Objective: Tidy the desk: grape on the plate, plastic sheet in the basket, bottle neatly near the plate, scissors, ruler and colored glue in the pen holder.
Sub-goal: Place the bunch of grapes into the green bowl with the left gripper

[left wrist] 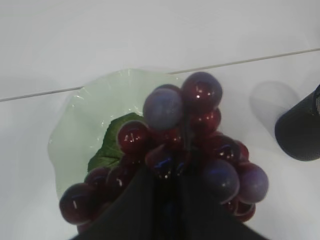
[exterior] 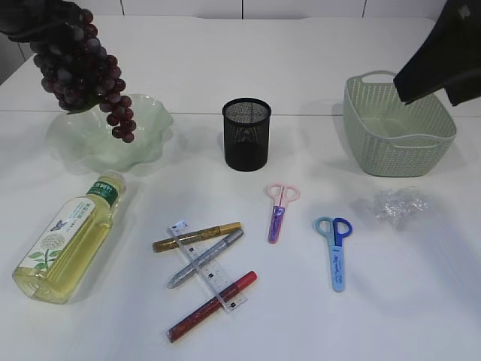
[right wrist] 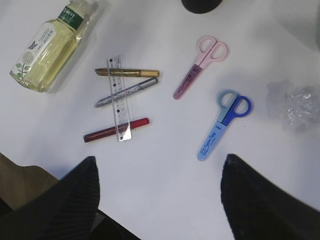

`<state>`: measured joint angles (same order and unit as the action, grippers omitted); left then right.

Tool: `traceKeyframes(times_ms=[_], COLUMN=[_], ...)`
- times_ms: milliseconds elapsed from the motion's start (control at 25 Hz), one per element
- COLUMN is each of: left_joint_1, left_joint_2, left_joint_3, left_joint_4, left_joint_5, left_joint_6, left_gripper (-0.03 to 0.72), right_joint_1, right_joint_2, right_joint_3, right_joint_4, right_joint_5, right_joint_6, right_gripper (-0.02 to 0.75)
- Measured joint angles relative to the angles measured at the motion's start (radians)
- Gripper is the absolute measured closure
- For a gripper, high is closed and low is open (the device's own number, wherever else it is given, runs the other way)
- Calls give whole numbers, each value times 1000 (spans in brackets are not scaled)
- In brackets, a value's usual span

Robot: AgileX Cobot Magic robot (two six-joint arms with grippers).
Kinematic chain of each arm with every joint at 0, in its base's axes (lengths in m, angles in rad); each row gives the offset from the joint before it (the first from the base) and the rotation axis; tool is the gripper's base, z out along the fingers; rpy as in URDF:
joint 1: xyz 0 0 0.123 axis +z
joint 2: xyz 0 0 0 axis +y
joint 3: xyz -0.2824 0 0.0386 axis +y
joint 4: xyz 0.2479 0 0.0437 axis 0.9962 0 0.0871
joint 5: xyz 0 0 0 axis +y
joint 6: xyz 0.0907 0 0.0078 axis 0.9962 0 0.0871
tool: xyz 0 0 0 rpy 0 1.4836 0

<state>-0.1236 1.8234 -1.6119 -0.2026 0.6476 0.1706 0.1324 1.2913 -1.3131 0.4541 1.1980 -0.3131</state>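
Observation:
The lowest grapes are hanging above the pale green plate (exterior: 146, 147), so I should lower the grapes onto the plate before I let go of them with my left gripper.
My left gripper (exterior: 45, 22) is shut on a bunch of dark red grapes (exterior: 86, 79) and holds it in the air above the pale green wavy plate (exterior: 146, 147). In the left wrist view the grapes (left wrist: 200, 145) hang over the plate (left wrist: 75, 130). My right gripper (right wrist: 157, 165) is open and empty, high above the table. Below it lie the blue scissors (right wrist: 220, 125), pink scissors (right wrist: 200, 65), clear ruler (right wrist: 120, 97), gold, silver and red glue pens (right wrist: 127, 90), the bottle (right wrist: 47, 45) on its side and the crumpled plastic sheet (right wrist: 297, 107).
The black mesh pen holder (exterior: 246, 134) stands at the middle back. The green woven basket (exterior: 398, 128) stands at the back right, under my right arm (exterior: 443, 53). The plastic sheet (exterior: 398, 204) lies in front of the basket.

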Motion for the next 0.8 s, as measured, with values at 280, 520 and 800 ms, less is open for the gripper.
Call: traceKeyframes(times_ms=[280, 520, 800], left_joint_1=[0, 0, 0], left_joint_2=[104, 193, 252], left_joint_3=[-32, -101, -113], left_joint_4=[15, 29, 48], left_joint_5=[-81, -107, -112], left_joint_6=[0, -2, -8], left_gripper=[647, 647, 647], right_joint_1=[0, 0, 0], right_joint_2=[0, 0, 0], right_joint_3=[0, 0, 0], right_joint_4=[-2, -2, -2], right_joint_5=[16, 36, 43], right_joint_6=[0, 0, 0], right_gripper=[153, 153, 153])
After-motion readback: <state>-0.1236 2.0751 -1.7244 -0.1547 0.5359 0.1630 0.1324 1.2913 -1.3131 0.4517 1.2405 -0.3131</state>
